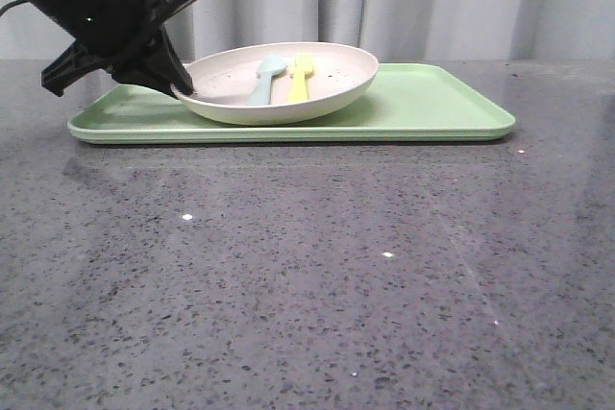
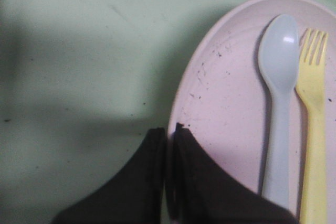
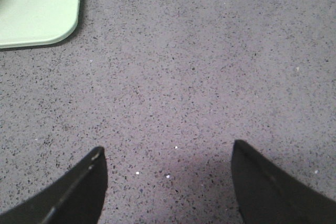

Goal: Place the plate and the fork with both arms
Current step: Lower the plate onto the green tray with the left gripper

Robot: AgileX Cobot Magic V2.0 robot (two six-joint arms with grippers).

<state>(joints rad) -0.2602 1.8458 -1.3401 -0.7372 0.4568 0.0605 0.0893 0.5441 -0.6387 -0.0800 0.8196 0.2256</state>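
I should open my left gripper now, because the plate's lower edge (image 1: 264, 122) is down at the light-green tray, inside the tray's edges, and the plate would stay on the tray.
The cream speckled plate (image 1: 327, 84) is held tilted over the light-green tray (image 1: 432, 108), toward the tray's left half, with its right side raised. The yellow fork (image 1: 300, 78) lies in the plate beside a pale blue spoon (image 1: 266, 80). My left gripper (image 1: 183, 91) is shut on the plate's left rim. In the left wrist view its fingers (image 2: 169, 129) pinch the rim of the plate (image 2: 231, 103), one finger inside and one outside, with the fork (image 2: 312, 93) and the spoon (image 2: 281, 77) close by. My right gripper (image 3: 168, 156) is open and empty over the bare table, out of the front view.
The tray (image 2: 79, 51) lies at the back of the grey speckled table (image 1: 307, 266). One rounded corner of the tray (image 3: 37, 9) shows in the right wrist view. A grey curtain hangs behind the table.
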